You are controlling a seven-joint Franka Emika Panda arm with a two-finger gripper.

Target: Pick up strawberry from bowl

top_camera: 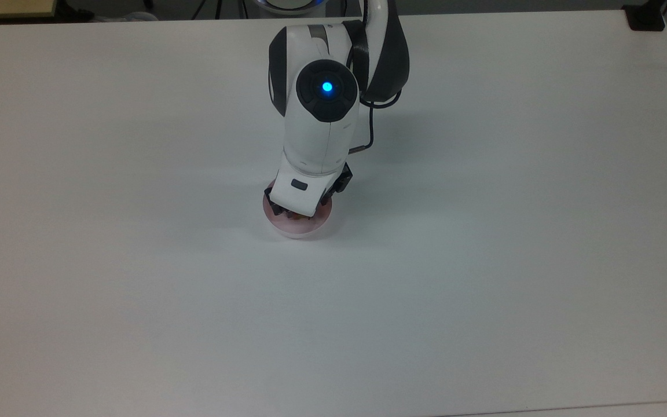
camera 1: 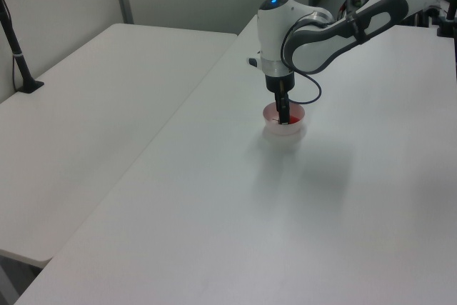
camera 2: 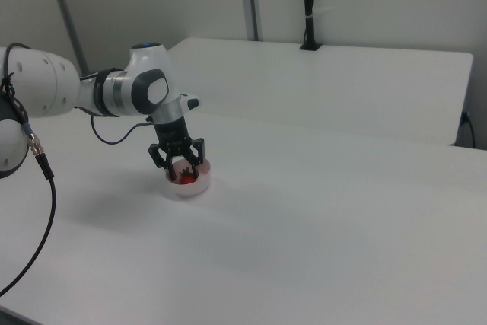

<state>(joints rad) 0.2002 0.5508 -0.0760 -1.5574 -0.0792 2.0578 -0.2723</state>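
Observation:
The strawberry has to come out of the pale pink bowl [camera 1: 286,133], so the gripper should next grab it by its red body [camera 1: 293,119].
The pale pink bowl [top_camera: 303,231] stands near the middle of the white table [top_camera: 484,243]. The arm's hand covers most of the bowl in the top view. My gripper [camera 2: 183,168] reaches down into the bowl [camera 2: 191,186], open, one finger on each side of the red strawberry [camera 2: 185,178]. In the left view the gripper [camera 1: 284,116] points straight down into the bowl [camera 1: 286,133], and a bit of red strawberry [camera 1: 288,121] shows beside the finger. Whether the fingers touch the fruit cannot be told.
A second white table [camera 1: 93,105] adjoins this one on the left view's left, with a black post [camera 1: 16,48] clamped to it. A black cable [top_camera: 370,124] loops off the arm's wrist. A dark block [top_camera: 645,17] sits at the table's far right corner in the top view.

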